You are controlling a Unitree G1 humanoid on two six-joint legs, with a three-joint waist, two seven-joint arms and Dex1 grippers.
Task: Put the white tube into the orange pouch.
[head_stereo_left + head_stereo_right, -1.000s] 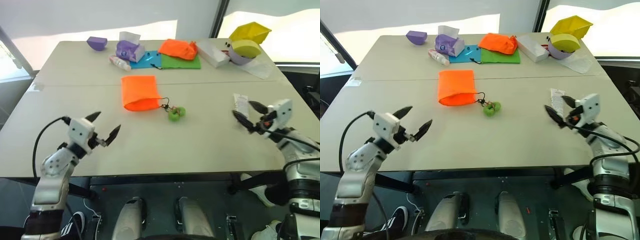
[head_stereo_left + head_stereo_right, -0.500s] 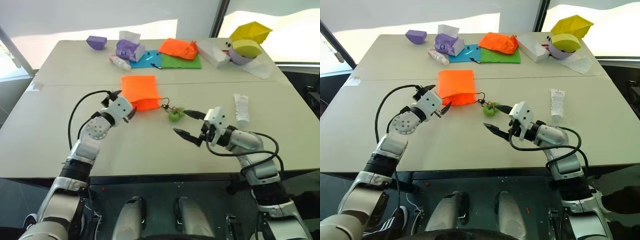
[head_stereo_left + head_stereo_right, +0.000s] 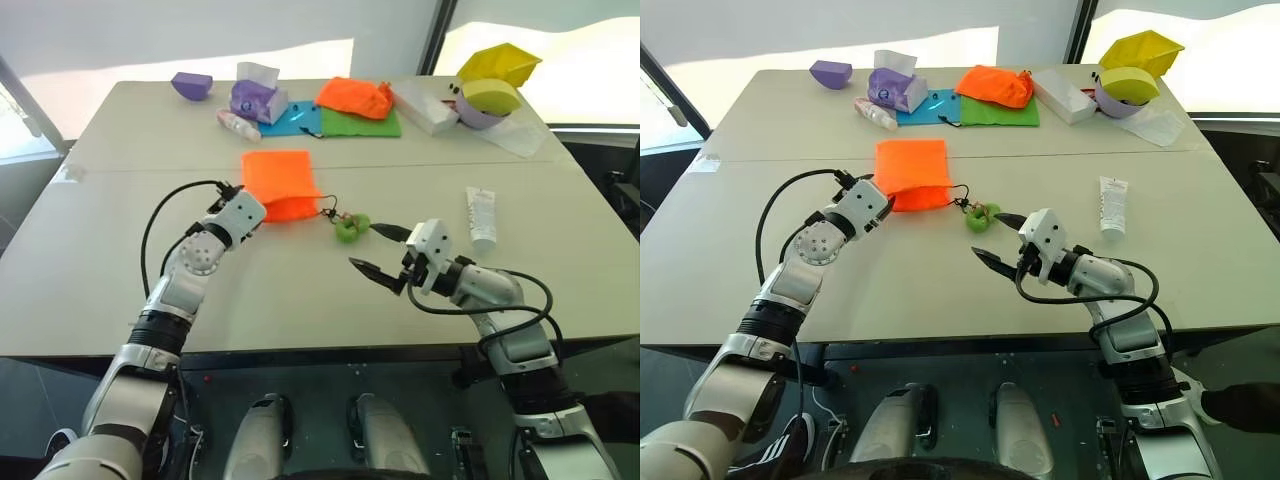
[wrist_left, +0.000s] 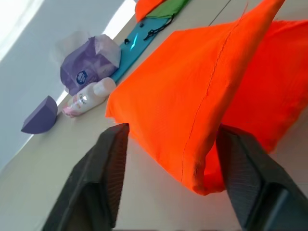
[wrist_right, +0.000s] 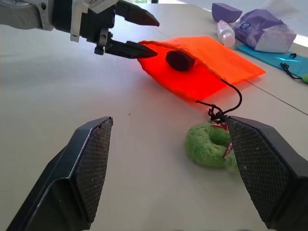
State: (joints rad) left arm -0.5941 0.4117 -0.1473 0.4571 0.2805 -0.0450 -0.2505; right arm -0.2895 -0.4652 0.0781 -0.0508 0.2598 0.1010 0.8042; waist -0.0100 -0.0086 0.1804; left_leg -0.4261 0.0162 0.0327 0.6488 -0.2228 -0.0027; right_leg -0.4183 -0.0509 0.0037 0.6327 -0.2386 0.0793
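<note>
The orange pouch should be held ready for the white tube [image 3: 481, 215], so I need to grab the pouch by its corded edge [image 3: 306, 209] next with my left gripper.
The orange pouch [image 3: 280, 182] lies flat in the middle of the table, its dark cord running to a green ring charm [image 3: 351, 227]. My left gripper [image 3: 256, 212] is at the pouch's near left corner, open. Its fingers [image 4: 111, 168] stand on either side of the raised orange edge [image 4: 202, 96]. My right gripper [image 3: 366, 247] hovers open just this side of the green ring [image 5: 211, 144], with nothing between its fingers. The white tube [image 3: 481, 215] lies on the table to the right of that arm, apart from both grippers.
Along the far edge stand a purple bowl [image 3: 191, 85], a purple tissue pack [image 3: 258, 97], a small white-and-pink bottle [image 3: 238, 124], blue and green cloths [image 3: 360, 122], an orange cloth bundle [image 3: 357, 97], a white box [image 3: 425, 105] and yellow bowls [image 3: 498, 65].
My left gripper reached forward to the pouch's corner and its fingers narrowed. My right gripper swung left from beside the tube to near the green ring. The tube stayed put.
</note>
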